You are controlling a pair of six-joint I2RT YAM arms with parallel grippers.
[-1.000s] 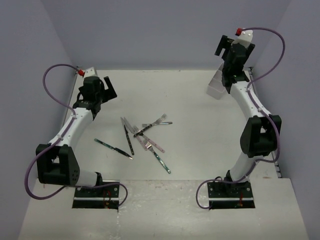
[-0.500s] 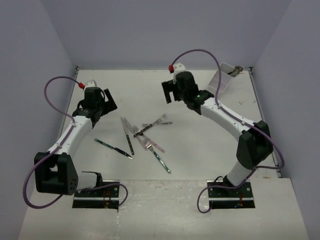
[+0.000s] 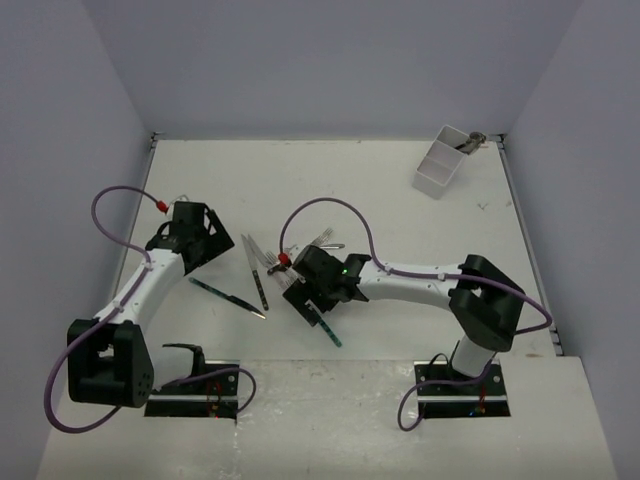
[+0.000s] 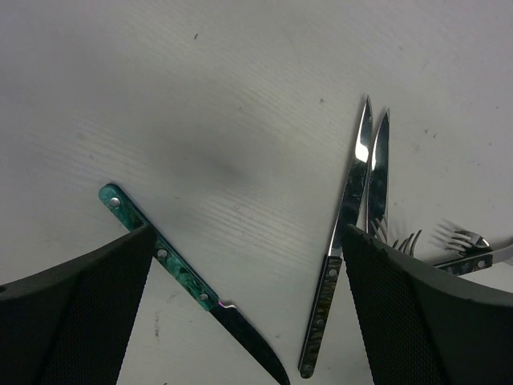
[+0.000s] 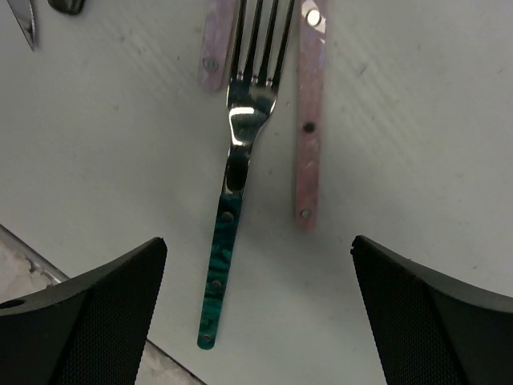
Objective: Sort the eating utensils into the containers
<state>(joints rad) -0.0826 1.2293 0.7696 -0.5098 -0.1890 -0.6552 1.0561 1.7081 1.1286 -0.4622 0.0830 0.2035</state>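
Observation:
I should next use my right gripper to grab the green-handled fork by its handle near the neck (image 3: pixel 318 317), so the handle's end stays free to go into the bin (image 3: pixel 438 170).
Several utensils lie loose mid-table. A green-handled knife (image 3: pixel 228 297) (image 4: pixel 184 281), a dark-handled knife and a pink-handled knife (image 3: pixel 257 270) (image 4: pixel 345 241) lie under my left gripper (image 3: pixel 216 248) (image 4: pixel 248 233), which is open, empty and hovering above them. My right gripper (image 3: pixel 305 297) (image 5: pixel 258 241) is open and empty above a green-handled fork (image 5: pixel 228 233) (image 3: pixel 327 327). A pink-handled utensil (image 5: pixel 309 136) lies beside the fork. More forks (image 3: pixel 320 240) lie behind. The white bin (image 3: pixel 438 170) stands at the back right with a utensil (image 3: pixel 471 143) sticking out of it.
Grey walls close the table on the left, back and right. The raised front ledge (image 3: pixel 320 400) carries both arm bases. The right arm's purple cable (image 3: pixel 330 205) loops over the utensil pile.
My right arm swung from the bin at the back right down to the utensil pile in the middle. My left gripper moved nearer and lower, toward the knives.

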